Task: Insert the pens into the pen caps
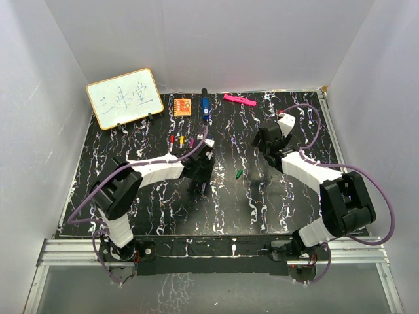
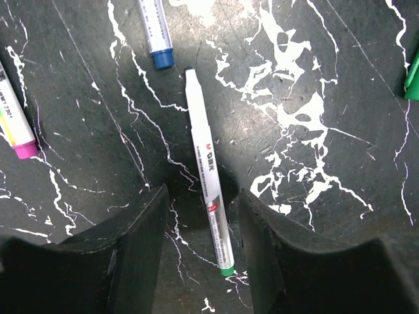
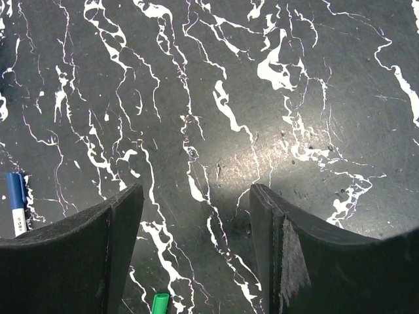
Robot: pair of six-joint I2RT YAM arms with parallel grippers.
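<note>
The white pen needs to go into the green cap (image 1: 239,174) with its narrow end free, so my left gripper should next grab the middle of the pen's body, behind the narrow end (image 1: 203,186).
A white pen with a green tip (image 2: 206,163) lies flat on the black marbled table, between the fingers of my open left gripper (image 2: 203,196), which hangs low over it without touching it. A white pen with a blue end (image 2: 156,33) and one with a purple end (image 2: 18,127) lie beyond it. The green cap (image 1: 239,174) lies mid-table; it shows at the right edge of the left wrist view (image 2: 412,77) and in the right wrist view (image 3: 160,304). My right gripper (image 3: 196,190) is open and empty over bare table, beyond the green cap. The blue-ended pen (image 3: 16,203) shows at its left.
A small whiteboard (image 1: 124,98) stands at the back left. An orange square block (image 1: 182,106), a chunky blue object (image 1: 205,108) and a pink marker (image 1: 239,100) lie along the back edge. Pens with red, yellow and purple ends (image 1: 181,140) lie left of the left gripper (image 1: 203,167).
</note>
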